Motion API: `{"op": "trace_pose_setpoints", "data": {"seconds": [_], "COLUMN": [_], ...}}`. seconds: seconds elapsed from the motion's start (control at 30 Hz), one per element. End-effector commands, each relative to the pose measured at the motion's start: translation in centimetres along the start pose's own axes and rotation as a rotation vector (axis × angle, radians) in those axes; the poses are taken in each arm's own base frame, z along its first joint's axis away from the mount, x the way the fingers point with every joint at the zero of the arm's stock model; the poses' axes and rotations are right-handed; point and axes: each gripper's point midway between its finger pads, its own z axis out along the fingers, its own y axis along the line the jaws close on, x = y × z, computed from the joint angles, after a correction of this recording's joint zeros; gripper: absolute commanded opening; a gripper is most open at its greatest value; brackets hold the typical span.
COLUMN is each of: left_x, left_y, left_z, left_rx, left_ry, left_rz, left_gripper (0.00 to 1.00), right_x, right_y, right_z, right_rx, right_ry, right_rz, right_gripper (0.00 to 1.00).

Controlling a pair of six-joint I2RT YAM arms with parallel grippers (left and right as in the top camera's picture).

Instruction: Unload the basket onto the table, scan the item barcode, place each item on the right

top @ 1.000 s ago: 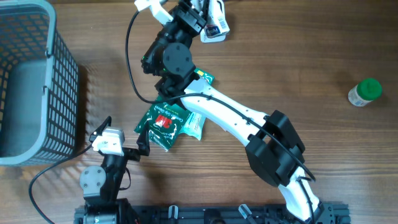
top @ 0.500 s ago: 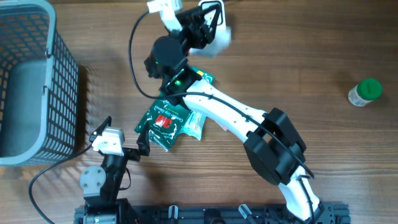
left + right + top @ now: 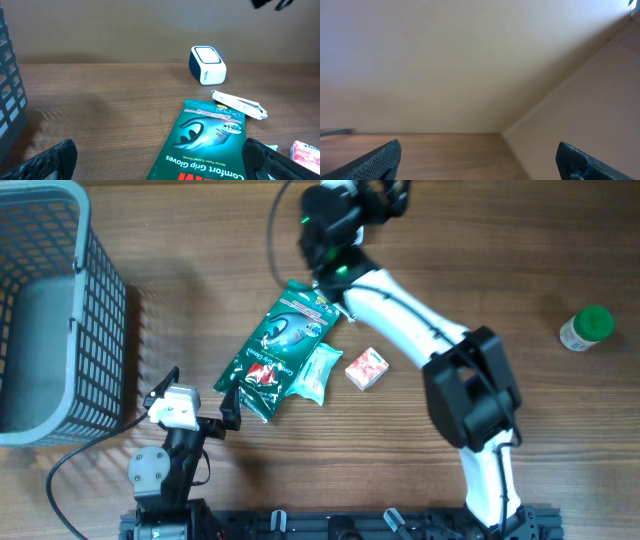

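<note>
The barcode of the thin white packet (image 3: pixel 239 104) needs to be scanned. My right gripper will next grab the packet by its side edges near one end, so the rest stays uncovered for the scan.
A white box-shaped scanner (image 3: pixel 207 65) stands on the wooden table beyond a green glove packet (image 3: pixel 210 140) (image 3: pixel 280 345). A thin white packet (image 3: pixel 239 104) lies between them. In the overhead view the right arm hides the scanner. Beside the glove packet lie a pale green pouch (image 3: pixel 318 370) and a small red and white box (image 3: pixel 366 368) (image 3: pixel 305 150). My right gripper (image 3: pixel 385 192) (image 3: pixel 480 155) is at the far edge, open, with only table and wall between its fingers. My left gripper (image 3: pixel 198 392) (image 3: pixel 160 157) rests open at the near edge, just short of the glove packet.
A grey plastic basket (image 3: pixel 95 310) fills the left side. A small bottle with a green lid (image 3: pixel 587 327) lies far right. The right arm (image 3: pixel 420 320) stretches diagonally across the middle of the table.
My right arm has swung right toward the far edge and its jaws have opened wide. The glove packet's full length and the small box now show where the arm lay.
</note>
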Motion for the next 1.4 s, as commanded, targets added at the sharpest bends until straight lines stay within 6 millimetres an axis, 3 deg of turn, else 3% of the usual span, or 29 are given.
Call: {"op": "trace_pose_setpoints", "data": {"seconds": [0.0, 0.07, 0.13, 0.2, 0.27, 0.33, 0.4, 0.43, 0.47, 0.53, 0.73, 0.87, 1.03, 1.23, 1.37], "left_x": [0.1, 0.1, 0.1, 0.1, 0.1, 0.1, 0.1, 0.1, 0.1, 0.1, 0.1, 0.1, 0.1, 0.1, 0.1], "left_y": [0.1, 0.1, 0.1, 0.1, 0.1, 0.1, 0.1, 0.1, 0.1, 0.1, 0.1, 0.1, 0.1, 0.1, 0.1], "left_z": [0.0, 0.0, 0.0, 0.0, 0.0, 0.0, 0.0, 0.0, 0.0, 0.0, 0.0, 0.0, 0.0, 0.0, 0.0], "left_rx": [-0.004, -0.004, -0.004, -0.004, -0.004, -0.004, -0.004, -0.004, -0.004, -0.004, -0.004, -0.004, -0.004, -0.004, -0.004], "left_ry": [-0.002, -0.002, -0.002, -0.002, -0.002, -0.002, -0.002, -0.002, -0.002, -0.002, -0.002, -0.002, -0.002, -0.002, -0.002], "left_rz": [0.001, 0.001, 0.001, 0.001, 0.001, 0.001, 0.001, 0.001, 0.001, 0.001, 0.001, 0.001, 0.001, 0.001, 0.001], "left_gripper": [1.00, 1.00, 1.00, 1.00, 1.00, 1.00, 1.00, 1.00, 1.00, 1.00, 1.00, 1.00, 1.00, 1.00, 1.00], "right_x": [3.2, 6.3, 10.8, 14.1, 19.0, 22.2, 22.5, 21.4, 19.0, 16.5, 17.5, 18.1, 20.2, 23.4, 24.8], "right_y": [-3.0, -3.5, -4.1, -3.5, 1.0, 5.3, 7.2, 8.3, 8.9, 9.1, 11.5, 14.2, 17.4, 17.5, 18.0], "right_z": [7.0, 10.4, 13.0, 14.1, 12.1, 7.8, 4.3, 0.4, -4.2, -7.1, -8.5, -9.7, -11.3, -13.2, -12.8], "right_rx": [0.050, 0.020, -0.023, -0.108, -0.434, -0.775, -1.004, -1.248, -1.537, -1.748, -1.754, -1.802, -1.850, -1.810, -1.669], "right_ry": [0.063, 0.125, 0.231, 0.294, 0.390, 0.522, 0.644, 0.694, 0.716, 0.694, 0.759, 0.706, 0.686, 0.740, 0.776], "right_rz": [-0.108, -0.267, -0.416, -0.371, -0.374, -0.219, -0.019, 0.064, 0.194, 0.317, 0.313, 0.257, 0.177, -0.036, -0.132], "right_gripper": [1.00, 1.00, 1.00, 1.00, 1.00, 1.00, 1.00, 1.00, 1.00, 1.00, 1.00, 1.00, 1.00, 1.00, 0.96]}}
